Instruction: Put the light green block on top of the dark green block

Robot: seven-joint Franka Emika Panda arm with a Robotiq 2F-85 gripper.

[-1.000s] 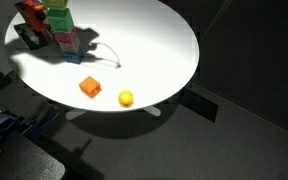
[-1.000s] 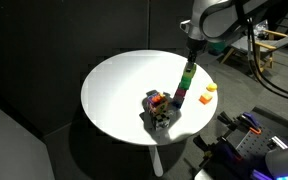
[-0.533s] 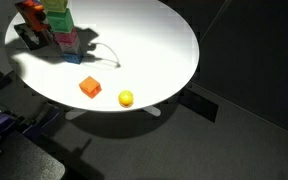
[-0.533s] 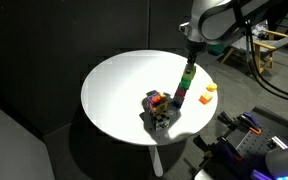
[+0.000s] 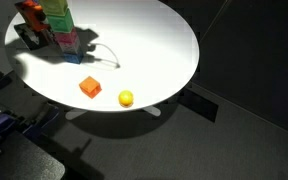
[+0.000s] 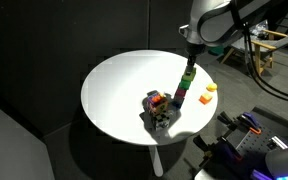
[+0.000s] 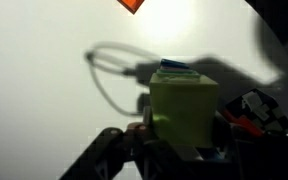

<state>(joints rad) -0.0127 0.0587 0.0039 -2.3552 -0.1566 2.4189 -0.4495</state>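
Note:
My gripper is ready to release the light green block. The block covers the top of the tower except for a teal sliver, so my gripper needs to let it go.
In the wrist view the light green block [image 7: 184, 108] sits between my gripper's [image 7: 180, 145] fingers, which are shut on its sides. A teal sliver of the dark green block [image 7: 174, 66] shows just beyond its upper edge. In an exterior view my gripper [image 6: 190, 62] is at the top of the multicoloured block tower [image 6: 183, 90] near the table's edge, with the light green block [image 6: 188, 73] in it. Whether the block rests on the tower or hangs just above it, I cannot tell. In an exterior view only the tower's lower part [image 5: 60, 28] shows; its top is cut off.
The round white table [image 5: 154, 45] also carries an orange-red cube [image 5: 90, 87] and a yellow ball [image 5: 125, 98] near its edge. A separate stack of patterned cubes stands beside the tower. The shadow of a thin cable loop [image 7: 109, 75] lies on the table beside the tower.

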